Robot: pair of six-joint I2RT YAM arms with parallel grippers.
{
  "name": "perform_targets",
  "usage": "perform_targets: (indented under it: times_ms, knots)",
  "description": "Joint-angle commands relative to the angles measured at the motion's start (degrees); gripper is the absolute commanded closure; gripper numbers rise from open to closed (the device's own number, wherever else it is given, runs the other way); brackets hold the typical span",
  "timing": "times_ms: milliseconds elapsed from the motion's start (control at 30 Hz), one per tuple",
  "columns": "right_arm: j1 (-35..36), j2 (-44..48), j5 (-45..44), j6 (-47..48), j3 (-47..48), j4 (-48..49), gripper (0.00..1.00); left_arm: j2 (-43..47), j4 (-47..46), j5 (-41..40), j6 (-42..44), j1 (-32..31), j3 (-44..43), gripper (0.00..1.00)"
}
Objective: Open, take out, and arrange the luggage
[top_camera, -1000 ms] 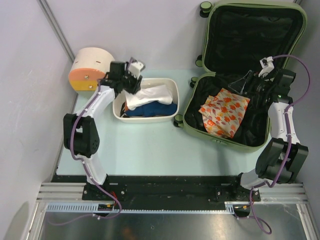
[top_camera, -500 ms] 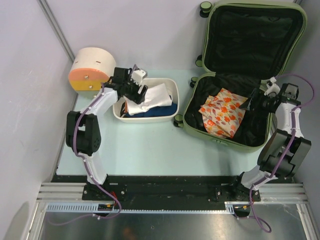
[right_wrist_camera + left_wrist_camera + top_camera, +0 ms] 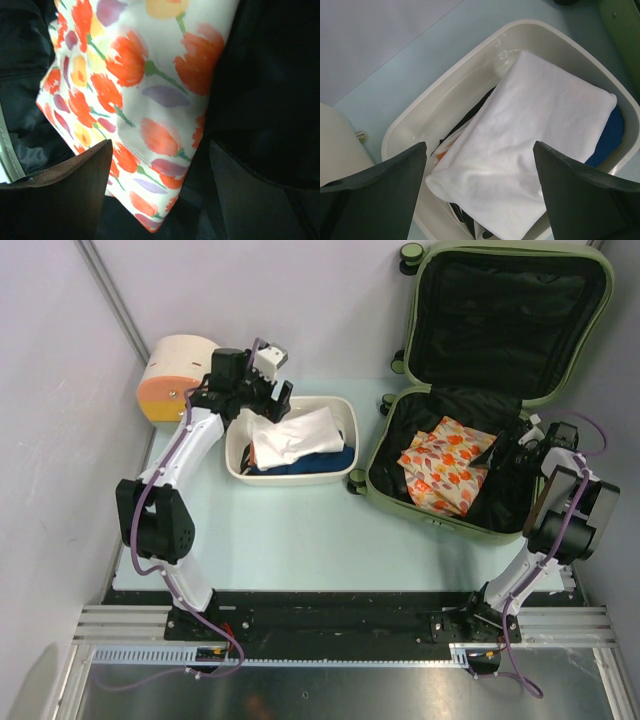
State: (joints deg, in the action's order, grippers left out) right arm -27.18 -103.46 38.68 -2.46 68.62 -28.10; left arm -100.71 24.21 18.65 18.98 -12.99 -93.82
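Observation:
The right gripper reaches the floral cloth [image 3: 447,470] next and picks up its corner away from the tub, leaving its tub-facing side free.
The luggage [image 3: 510,320], an olive-green hard-shell suitcase, lies open at the right with its lid propped up and its black lining showing. A folded floral cloth [image 3: 447,470] rests in its lower half. My right gripper [image 3: 510,455] is open inside the case at the cloth's right side. In the right wrist view its jaws [image 3: 160,147] straddle the floral cloth's corner [image 3: 150,75] without closing. My left gripper [image 3: 268,398] hangs open over the back left of the white tub [image 3: 342,410]. A folded white cloth [image 3: 535,135] lies between and below its open jaws [image 3: 479,150].
A blue garment [image 3: 320,462] lies under the white cloth in the tub. A round cream drawer box with an orange front [image 3: 175,375] stands just left of the left gripper. Grey walls close in the back and left. The suitcase's black wheels [image 3: 410,254] point left toward the white tub.
The left gripper opened, let the white cloth drop into the tub and rose, staying over the tub. The right gripper widened and dropped from the case's back to the floral cloth's right side.

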Motion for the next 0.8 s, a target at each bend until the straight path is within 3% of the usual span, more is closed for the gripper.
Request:
perform_targets:
  times_ms: [0,200,267,300,333,400,500,533,767]
  knots:
    - [0.55,-2.09,5.17,-2.72,0.55,7.61,0.18,2.71,0.05,1.21,-0.88,-0.1,0.57,0.08]
    - [2.13,-4.03,9.93,-6.94,0.55,12.8,0.26,1.92,0.14,2.87,0.09,-0.1,-0.13,0.06]
    - [2.22,-4.38,10.01,-7.64,0.55,14.56,0.34,1.57,0.05,5.33,0.79,-0.8,-0.92,0.07]
    - [2.13,-4.29,10.19,-8.78,0.55,15.08,0.41,1.3,0.23,6.38,0.79,-1.24,-2.14,0.09]
    - [2.22,-3.34,10.71,-9.4,0.55,15.87,0.54,0.69,0.23,7.35,0.88,-2.64,-2.85,0.1]
    - [3.18,-1.05,10.81,-9.93,0.55,16.23,0.67,0.69,0.23,7.8,2.1,-4.84,-4.08,0.12]
    - [5.89,3.96,10.72,-9.41,0.55,16.49,0.96,-0.8,0.31,5.52,2.99,-10.2,-6.02,0.07]
    - [6.61,6.14,10.2,-9.32,0.55,16.5,1.0,-1.68,0.31,7.17,2.9,-12.21,-6.46,0.06]
    - [14.16,13.27,1.33,-17.3,0.11,20.62,1.0,-11.07,0.23,7.98,-6.13,-19.61,-19.26,0.03]
